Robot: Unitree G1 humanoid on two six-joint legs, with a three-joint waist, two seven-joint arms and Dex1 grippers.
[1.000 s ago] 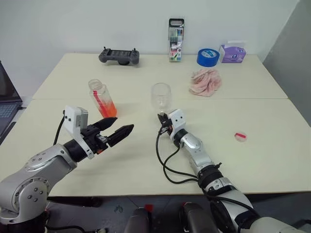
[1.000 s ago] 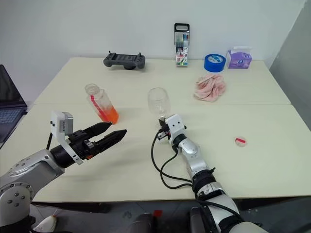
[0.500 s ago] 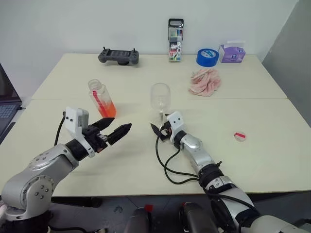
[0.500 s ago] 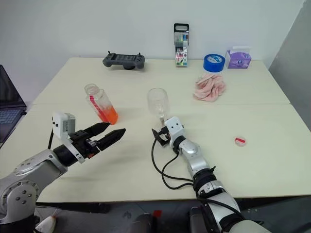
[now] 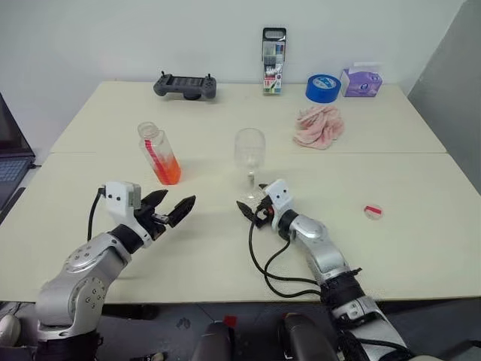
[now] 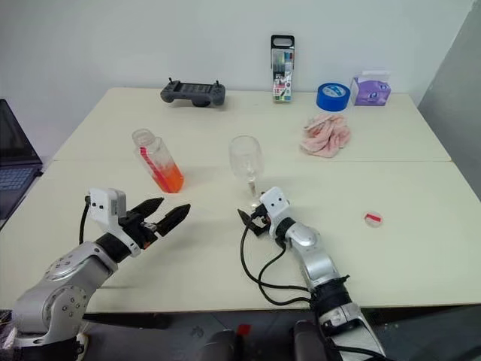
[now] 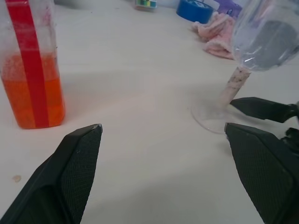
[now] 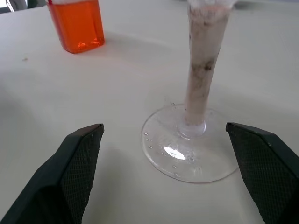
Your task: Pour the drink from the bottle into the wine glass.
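Note:
I need to grab the bottle next with my left gripper by the flat sides of its body (image 5: 160,157) so that it can pour, because the bottle slopes in to a round, open neck (image 5: 148,131).
The bottle (image 5: 158,154) stands uncapped on the table (image 5: 225,248), left of centre, with the orange-red drink (image 7: 30,100) filling its lower part. The wine glass (image 5: 249,150) stands upright at centre, and its bowl looks empty. My right gripper (image 5: 252,210) is open and lies level just in front of the glass foot (image 8: 189,149), one finger to each side, touching nothing. My left gripper (image 5: 169,207) is open and empty. It hovers low, nearer to me than the bottle, pointing between the bottle and the glass.
At the back of the table are a game controller (image 5: 185,86), a marker case (image 5: 273,50), a blue tape roll (image 5: 322,88) and a purple tissue box (image 5: 362,80). A pink cloth (image 5: 319,125) lies right of the glass. A small red-and-white round piece (image 5: 371,211) lies further right. A laptop (image 5: 9,154) sits at the left edge.
My right gripper went from shut at the glass stem to open and drew back toward me. My left gripper sank lower and shifted a little left, still open.

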